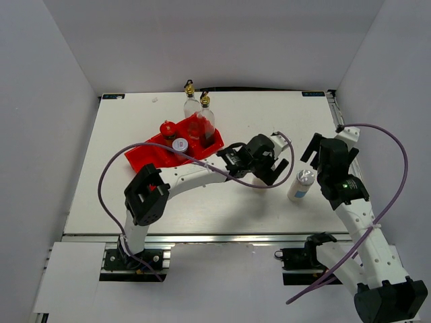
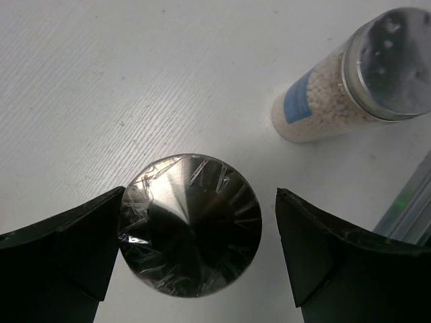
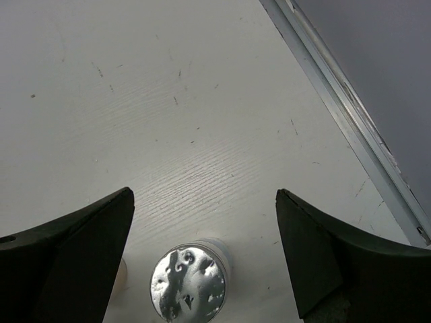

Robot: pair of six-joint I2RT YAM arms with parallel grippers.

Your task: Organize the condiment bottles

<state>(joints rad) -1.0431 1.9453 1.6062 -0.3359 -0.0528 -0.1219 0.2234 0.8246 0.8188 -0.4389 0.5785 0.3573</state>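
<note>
My left gripper's fingers reach below the silver lid (image 2: 190,225) in the left wrist view. My left gripper should close. Closing now would hold the lid.
My left gripper (image 1: 267,169) (image 2: 201,195) is open and straddles a white shaker's silver lid (image 2: 190,225); the left finger is at the lid's edge and the right finger stands apart. In the top view that shaker is mostly hidden under the gripper. A second shaker (image 1: 302,184) (image 2: 350,87) (image 3: 188,282) stands to its right. My right gripper (image 1: 316,158) (image 3: 203,193) is open just above and beyond it. The red tray (image 1: 145,158) holds a red-lidded jar (image 1: 168,128), a third shaker (image 1: 180,145) and one glass bottle (image 1: 205,118). The other glass bottle (image 1: 190,101) stands in the tray too.
The table's right edge rail (image 3: 350,101) runs close to the right gripper. The left arm reaches across the table's middle from the left, its purple cable (image 1: 108,175) looping beside the tray. White walls enclose the table.
</note>
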